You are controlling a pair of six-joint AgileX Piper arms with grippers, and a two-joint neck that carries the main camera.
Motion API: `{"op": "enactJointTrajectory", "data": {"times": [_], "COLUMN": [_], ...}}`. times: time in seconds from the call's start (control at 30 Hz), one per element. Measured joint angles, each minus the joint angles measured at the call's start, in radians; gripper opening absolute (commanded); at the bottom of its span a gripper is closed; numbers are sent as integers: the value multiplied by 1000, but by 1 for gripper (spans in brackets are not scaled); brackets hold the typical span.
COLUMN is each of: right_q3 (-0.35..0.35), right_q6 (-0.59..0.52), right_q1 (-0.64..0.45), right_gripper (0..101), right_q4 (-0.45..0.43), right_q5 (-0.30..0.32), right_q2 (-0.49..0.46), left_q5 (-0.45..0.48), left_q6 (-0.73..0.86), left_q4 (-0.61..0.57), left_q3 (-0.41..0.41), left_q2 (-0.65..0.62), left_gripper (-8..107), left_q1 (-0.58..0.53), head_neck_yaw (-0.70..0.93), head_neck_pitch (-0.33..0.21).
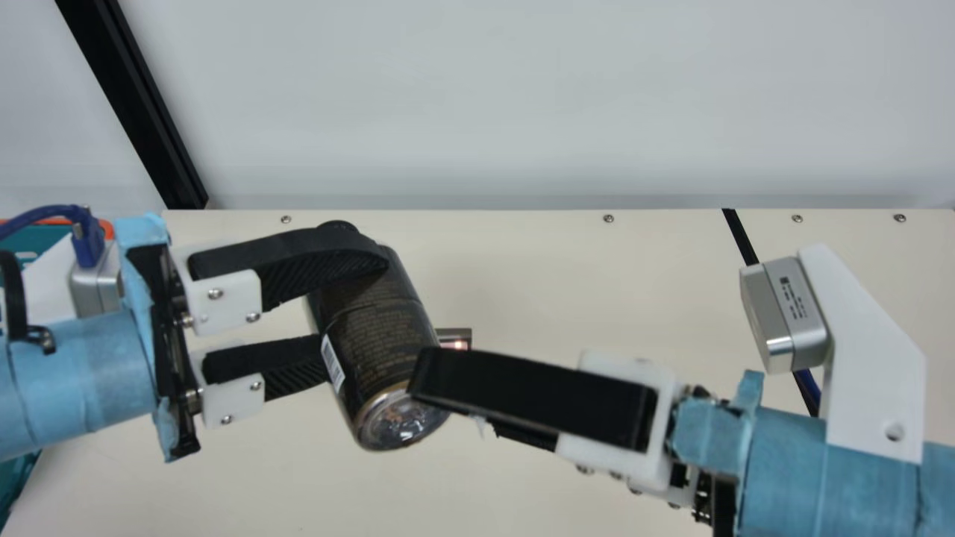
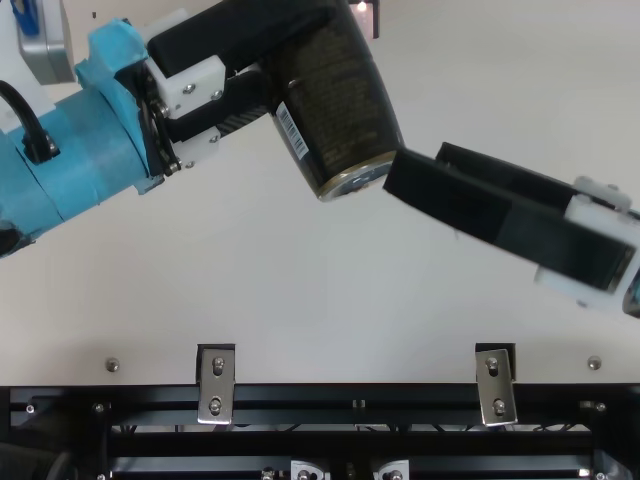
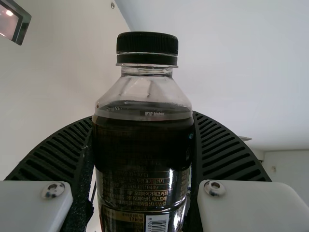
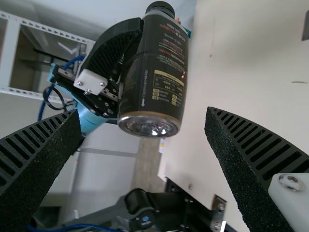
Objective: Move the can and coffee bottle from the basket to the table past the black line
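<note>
The bottle is covered below its cap by my left gripper's fingers, so my right gripper should next grab it by its bare lower end beside the bottle's base.
My left gripper is shut on the dark coffee bottle, which is tilted above the table, its clear base towards my right gripper. In the left wrist view, the gripper has both ribbed fingers against the sides of the upright-looking bottle, below its black cap. In the top view, my right gripper stands open beside the base of the bottle. The right wrist view shows the gripper with its fingers wide apart and the bottle farther off beyond them; contact cannot be told.
Part of a teal basket is behind my left arm at the main view's left edge. The black line crosses the cream table on the right, partly behind my right arm. A small lit device lies beyond the bottle.
</note>
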Motion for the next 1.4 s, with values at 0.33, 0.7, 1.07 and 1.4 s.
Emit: {"op": "enactJointTrajectory", "data": {"times": [0.33, 0.7, 1.07, 1.4], "right_q3": [14, 7, 5, 13], "right_q6": [28, 66, 68, 63], "right_q1": [12, 100, 155, 194], "right_gripper": [101, 101, 101, 101], "right_q4": [125, 209, 307, 354], "right_q5": [15, -43, -62, -75], "right_q2": [87, 178, 236, 265], "left_q5": [0, 0, 0, 0], "left_q6": [0, 0, 0, 0], "left_q4": [0, 0, 0, 0], "left_q3": [0, 0, 0, 0], "left_q2": [0, 0, 0, 0], "left_gripper": [10, 10, 10, 10], "left_q1": [0, 0, 0, 0], "head_neck_yaw": [0, 0, 0, 0], "head_neck_pitch": [0, 5, 0, 0]}}
